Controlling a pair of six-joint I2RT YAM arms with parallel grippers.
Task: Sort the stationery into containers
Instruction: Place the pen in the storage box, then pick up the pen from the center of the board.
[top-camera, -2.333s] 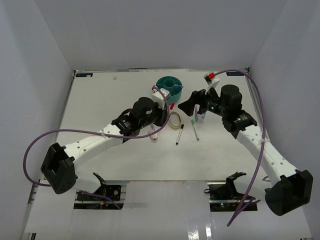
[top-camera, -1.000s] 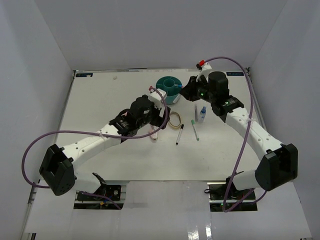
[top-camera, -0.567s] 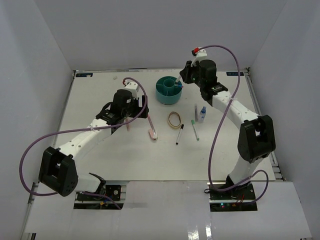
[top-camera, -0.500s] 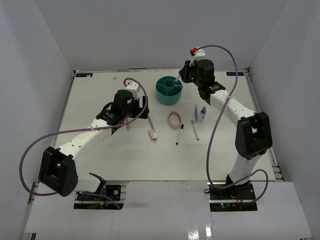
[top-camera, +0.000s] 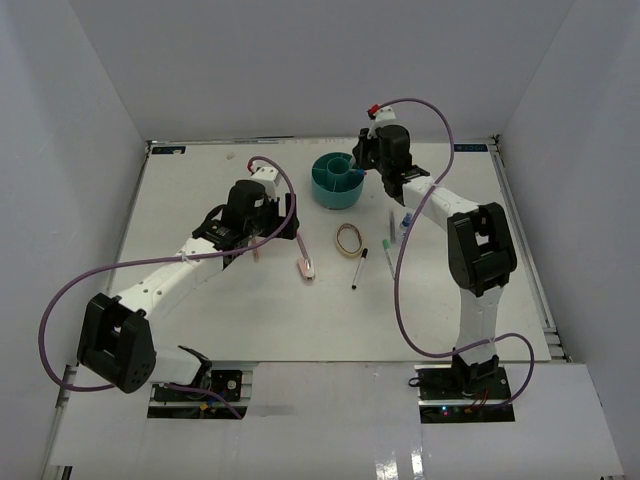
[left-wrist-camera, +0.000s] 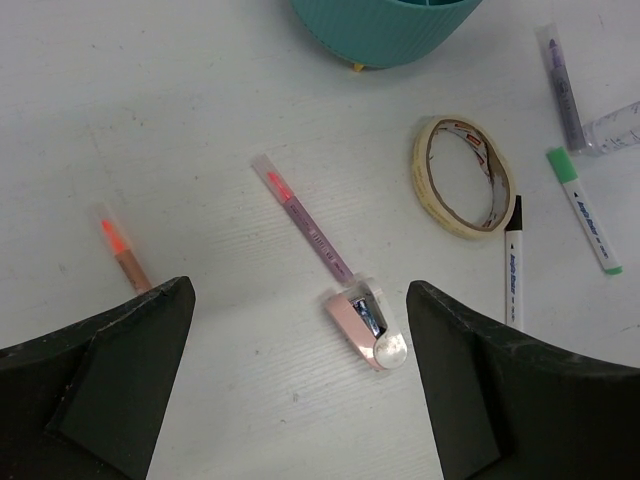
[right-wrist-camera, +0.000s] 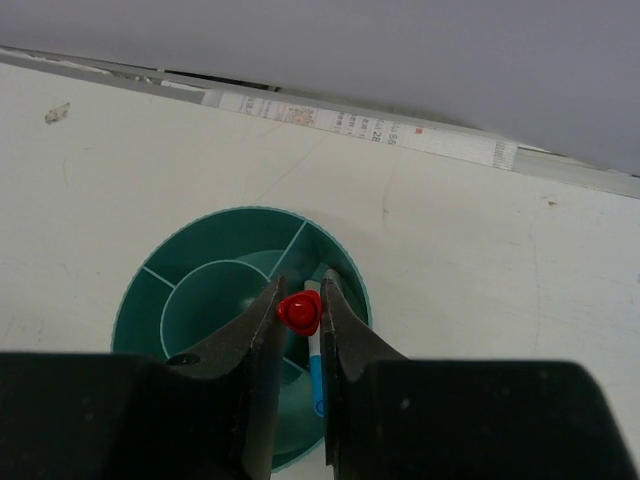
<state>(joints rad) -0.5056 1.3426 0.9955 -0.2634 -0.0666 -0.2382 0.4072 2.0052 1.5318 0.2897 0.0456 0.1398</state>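
Note:
The black-capped pen should be picked up next by its white body (top-camera: 358, 273) (left-wrist-camera: 514, 279) with my left gripper, so the pen's cap stays free to hand over for sorting.
My right gripper (right-wrist-camera: 300, 312) is shut on a red-capped pen (right-wrist-camera: 299, 311), seen end-on and held upright over a ring compartment of the round teal organizer (right-wrist-camera: 160, 300). A blue-capped pen (right-wrist-camera: 316, 370) stands in that compartment. In the top view the right gripper (top-camera: 358, 166) hangs at the right rim of the organizer (top-camera: 330, 190). My left gripper (left-wrist-camera: 300, 385) is open above the table with nothing in it. Below it lie a small pink stapler (left-wrist-camera: 362, 325), a pink-capped pen (left-wrist-camera: 305, 222) and an orange-capped pen (left-wrist-camera: 122, 255).
A tan tape ring (left-wrist-camera: 462, 178), a black-capped pen (left-wrist-camera: 513, 262), a green-capped pen (left-wrist-camera: 584, 210), a purple pen (left-wrist-camera: 560, 88) and a clear bottle (left-wrist-camera: 620, 125) lie right of the stapler. White walls enclose the table (top-camera: 200, 300) on three sides.
The right arm has swung left and back, bringing the red-capped pen over the organizer. The left arm has drawn back to the left, away from the stapler, and now holds still.

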